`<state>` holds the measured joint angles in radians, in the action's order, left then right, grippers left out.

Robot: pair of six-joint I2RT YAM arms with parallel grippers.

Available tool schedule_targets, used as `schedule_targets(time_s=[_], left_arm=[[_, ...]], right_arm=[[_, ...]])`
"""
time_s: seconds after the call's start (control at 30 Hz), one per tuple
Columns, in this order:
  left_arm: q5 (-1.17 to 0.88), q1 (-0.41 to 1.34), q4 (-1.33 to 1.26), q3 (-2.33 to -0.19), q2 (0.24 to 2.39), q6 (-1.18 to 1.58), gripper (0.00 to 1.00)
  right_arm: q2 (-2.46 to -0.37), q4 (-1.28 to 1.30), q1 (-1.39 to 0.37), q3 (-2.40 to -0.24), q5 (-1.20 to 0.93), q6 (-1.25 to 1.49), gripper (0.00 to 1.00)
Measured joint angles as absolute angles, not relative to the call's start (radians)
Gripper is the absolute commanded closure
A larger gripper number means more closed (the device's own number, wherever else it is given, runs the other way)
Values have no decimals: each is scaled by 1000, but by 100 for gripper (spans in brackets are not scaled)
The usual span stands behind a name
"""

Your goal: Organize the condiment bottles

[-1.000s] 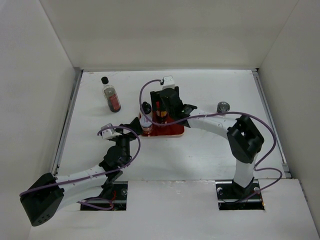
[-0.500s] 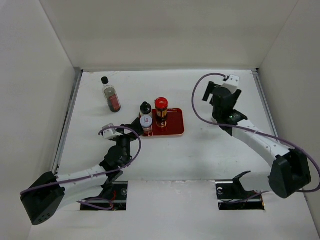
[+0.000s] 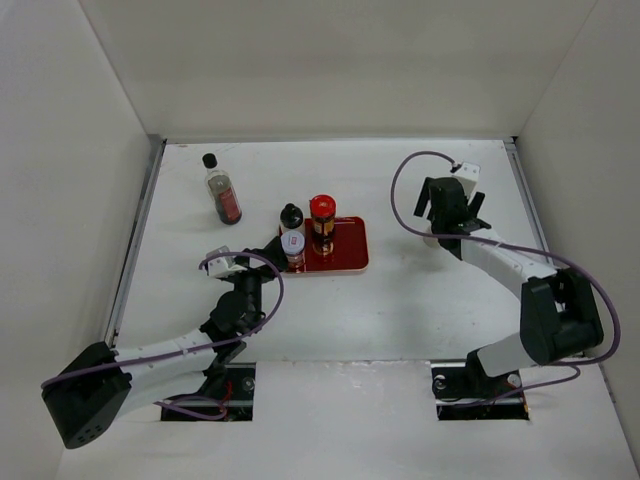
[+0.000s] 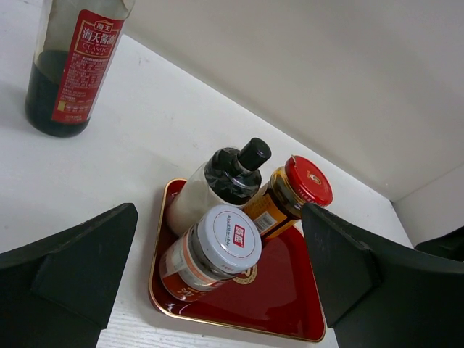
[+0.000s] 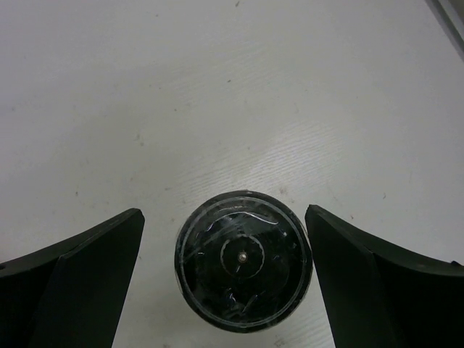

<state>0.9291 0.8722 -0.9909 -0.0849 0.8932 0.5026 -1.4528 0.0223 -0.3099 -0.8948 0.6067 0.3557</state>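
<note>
The shaker's dark glossy top is deep between my fingers, so my right gripper would catch it if I closed now. My right gripper should close on it.
On the red tray (image 3: 348,250) stand three condiment bottles: a short black-capped bottle (image 3: 291,214), a red-capped brown jar (image 3: 321,211) and a grey-lidded shaker (image 3: 292,243). A tall black-capped bottle (image 3: 221,190) of dark liquid stands apart at the back left. My left gripper (image 3: 266,249) is open just left of the tray, its jaws framing the grey-lidded shaker (image 4: 217,246) from a distance. My right gripper (image 5: 223,214) is open and straddles a round shaker (image 5: 243,279) with a dark glossy top without touching it. In the top view the gripper hides that shaker.
White walls enclose the table on three sides. A metal rail (image 3: 135,240) runs along the left edge and another (image 3: 540,230) along the right. The right arm's purple cable (image 3: 400,200) loops between the tray and the right gripper.
My right arm has left the tray, swung to the back right of the table and come down over the lone shaker, its jaws opening wider. The left arm has stayed still.
</note>
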Motion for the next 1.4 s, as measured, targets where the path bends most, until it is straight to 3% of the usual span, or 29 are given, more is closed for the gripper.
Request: schedule_targets(time_s=[0.07,0.13,0.2,0.33,0.57,0.73,1.13,1.2,1.3,1.4], left_arm=[[928,872,-992,-85,894,503,0],[928,872,-992,-85,897,503,0],[926,872,-991,-85,901,503,0],[923,872,-992,-85,904,503,0],[919,872,-992,-85,918,505,0],[916,872,-991,-85,920,505,0],[916,872,-991,-85,918,505,0],[916,872,-992,-85,918,505,0],[916,872,-992,-85,918,505,0],[915,872,-991,-85,916,505,0]], right_arm=[[-1465,23,-300,-892,594,366,8],[-1470,23,-295,-888,585,371,29],[-1470,22,-294,-885,583,380,43],[-1450,19,-316,-877,577,383,49],[-1433,21,-522,-949,564,369,48],[-1539,-22,-639,-1113,533,361,47],[-1774,-49,-693,-1217,506,355,44],[-1792,-68,-696,-1218,507,354,33],[-1792,-74,-702,-1218,506,361,0],[-1779,-86,-708,-1212,522,364,0]])
